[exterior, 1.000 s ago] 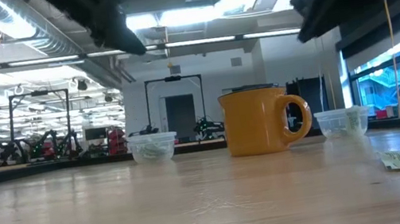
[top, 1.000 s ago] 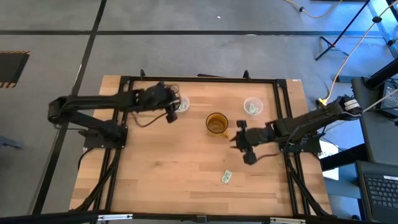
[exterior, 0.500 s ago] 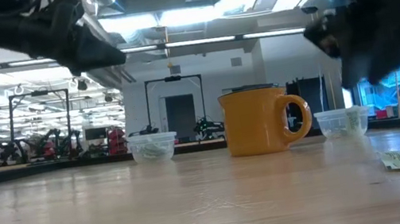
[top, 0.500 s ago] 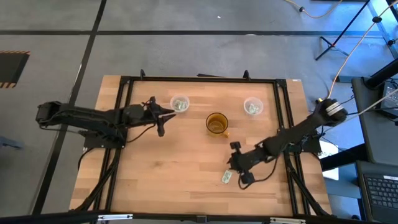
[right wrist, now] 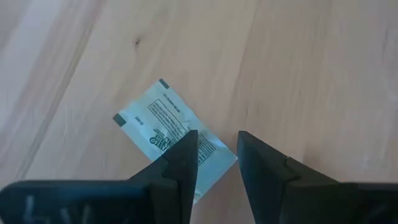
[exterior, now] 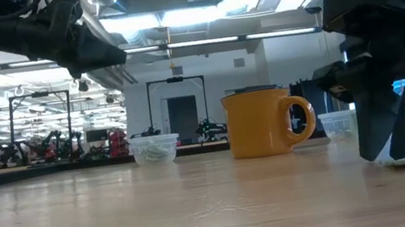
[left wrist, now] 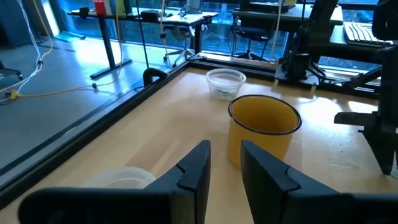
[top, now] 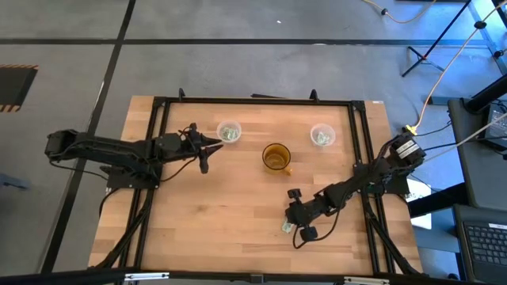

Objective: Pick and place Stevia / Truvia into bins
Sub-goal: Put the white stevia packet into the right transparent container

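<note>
My right gripper grabs the Stevia packet by its unmarked corner (right wrist: 226, 157) beside the boxed print next, to put the packet into the clear bin.
One white Stevia packet with green print (right wrist: 163, 123) lies flat on the wooden table near its front edge, also in the high view (top: 287, 227). My right gripper (right wrist: 216, 148) stands open just over it, pointing steeply down, with the packet's nearer corner at one fingertip. Two clear cups serve as bins, the left (top: 229, 132) and the right (top: 322, 136), and each has packets inside. My left gripper (top: 212, 144) hovers open and nearly level, just left of the left bin, with nothing between its fingers (left wrist: 198, 165). My right gripper comes at the packet from above, slanting down, one finger (right wrist: 184, 155) over the packet's corner (right wrist: 208, 144) and the other over bare wood. Whether a fingertip touches the paper, I cannot tell. The packet lies flat on the table.
An amber-brown mug (top: 276, 156) stands between the two bins, a little nearer the table's middle. A black frame (top: 253, 101) runs round the tabletop. Bare wood (top: 214, 214) spreads over the table's near left.
My right gripper has gone from beside the mug toward the table's near edge and down, ending just over the packet. My left gripper drew back from above the left bin toward the table's left edge, sank and tipped to nearly level, then stayed still.
</note>
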You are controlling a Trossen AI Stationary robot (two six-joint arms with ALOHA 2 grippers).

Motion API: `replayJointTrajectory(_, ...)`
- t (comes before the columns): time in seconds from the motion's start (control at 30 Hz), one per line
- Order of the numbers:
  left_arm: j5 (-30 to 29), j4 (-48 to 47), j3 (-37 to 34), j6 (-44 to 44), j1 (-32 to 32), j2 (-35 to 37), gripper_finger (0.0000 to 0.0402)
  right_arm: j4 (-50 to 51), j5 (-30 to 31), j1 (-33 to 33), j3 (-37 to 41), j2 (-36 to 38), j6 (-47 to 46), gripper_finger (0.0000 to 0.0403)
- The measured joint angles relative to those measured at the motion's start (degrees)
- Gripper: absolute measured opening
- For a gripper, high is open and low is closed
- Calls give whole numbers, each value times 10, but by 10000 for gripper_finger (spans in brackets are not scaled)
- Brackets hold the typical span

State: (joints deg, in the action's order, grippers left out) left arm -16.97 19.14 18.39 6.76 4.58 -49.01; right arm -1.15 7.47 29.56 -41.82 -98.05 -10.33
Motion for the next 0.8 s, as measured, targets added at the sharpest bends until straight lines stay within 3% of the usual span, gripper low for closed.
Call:
replayJointTrajectory(0.2,0,0,0,0,0,0,82,-3,1,0,-1,-7,-8,106)
replayJointTrajectory(0.53,0,-1,0,0,0,0,82,1,2,0,-1,-7,4,8)
replayJointTrajectory(0.8,0,-1,0,0,0,0,82,32,5,0,2,16,1,3)
